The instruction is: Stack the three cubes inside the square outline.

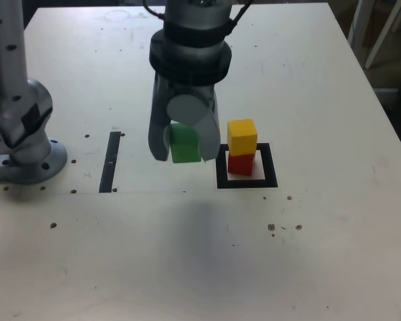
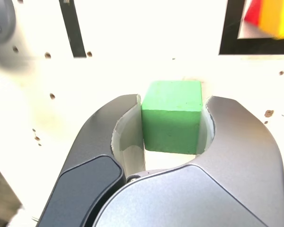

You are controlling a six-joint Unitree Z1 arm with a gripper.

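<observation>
The green cube hangs beside the yellow cube in the exterior view, short of the yellow cube's top. My gripper needs to keep holding the green cube and move it about 10 cm across, over the yellow cube, before letting go.
My gripper (image 1: 184,148) is shut on the green cube (image 1: 185,143), holding it above the table, just to the exterior view's left of the square outline (image 1: 247,182). In the wrist view the green cube (image 2: 173,116) sits pinched between both grey fingers (image 2: 236,127) of the gripper (image 2: 173,111). Inside the black outline stands the red cube (image 1: 241,163) with the yellow cube (image 1: 242,136) stacked on top of it. The wrist view catches only a corner of the outline (image 2: 227,35) with bits of the red cube (image 2: 252,14) and yellow cube (image 2: 277,16).
A narrow black strip (image 1: 111,162) lies on the white table (image 1: 187,254) to the exterior view's left of the gripper. The arm's grey base (image 1: 20,134) stands at the far left. Small holes and specks dot the tabletop. The table's right edge runs near chair legs (image 1: 381,33).
</observation>
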